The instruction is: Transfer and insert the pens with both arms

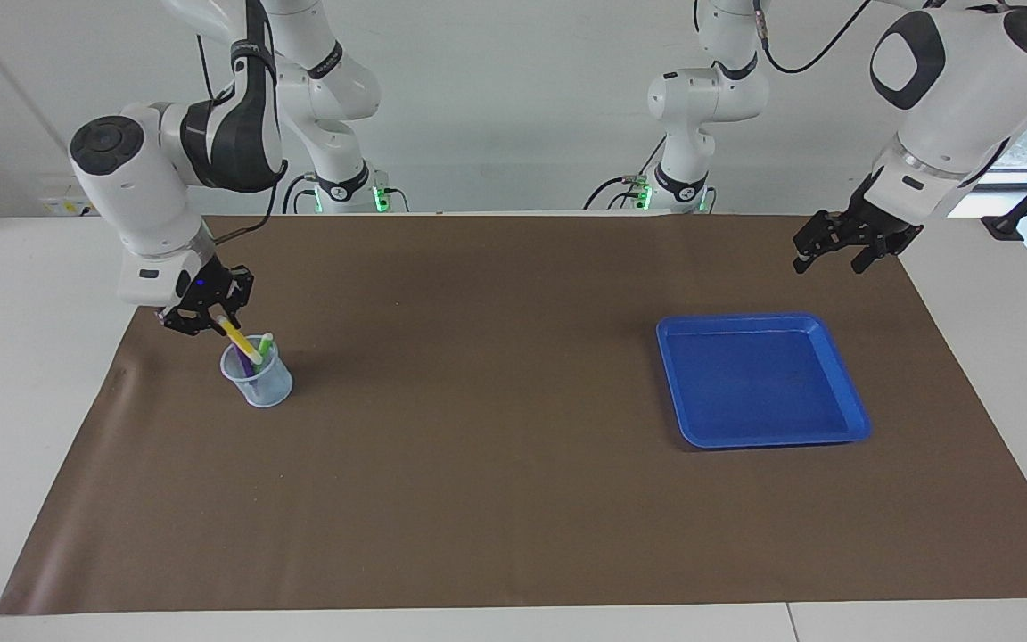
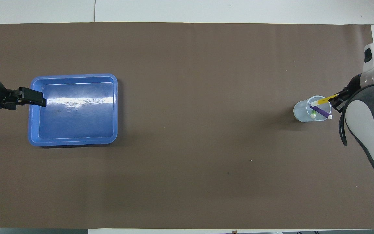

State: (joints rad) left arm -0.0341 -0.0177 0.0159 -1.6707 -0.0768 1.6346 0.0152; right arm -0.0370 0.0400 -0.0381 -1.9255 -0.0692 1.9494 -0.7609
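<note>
The yellow pen's lower end is inside the cup's rim and the yellow pen would rest in the cup (image 1: pixel 257 382), so it is time for my right gripper to release it.
A clear plastic cup (image 1: pixel 257 382) stands on the brown mat at the right arm's end of the table. The green pen (image 1: pixel 265 342) and the purple pen (image 1: pixel 247 361) stand slanted in it. My right gripper (image 1: pixel 210 319) is just above the cup's rim, shut on the upper end of the yellow pen (image 1: pixel 239 341), whose lower end is inside the cup. The overhead view shows the cup (image 2: pixel 303 112), yellow pen (image 2: pixel 322 100), purple pen (image 2: pixel 320 111), green pen (image 2: pixel 313 113) and right gripper (image 2: pixel 336 99). My left gripper (image 1: pixel 830 261) hangs open and empty over the mat beside the tray; it also shows in the overhead view (image 2: pixel 32 100).
An empty blue tray (image 1: pixel 736 319) lies on the mat at the left arm's end of the table; it also shows in the overhead view (image 2: pixel 73 75). The brown mat (image 1: pixel 496 446) covers most of the white table.
</note>
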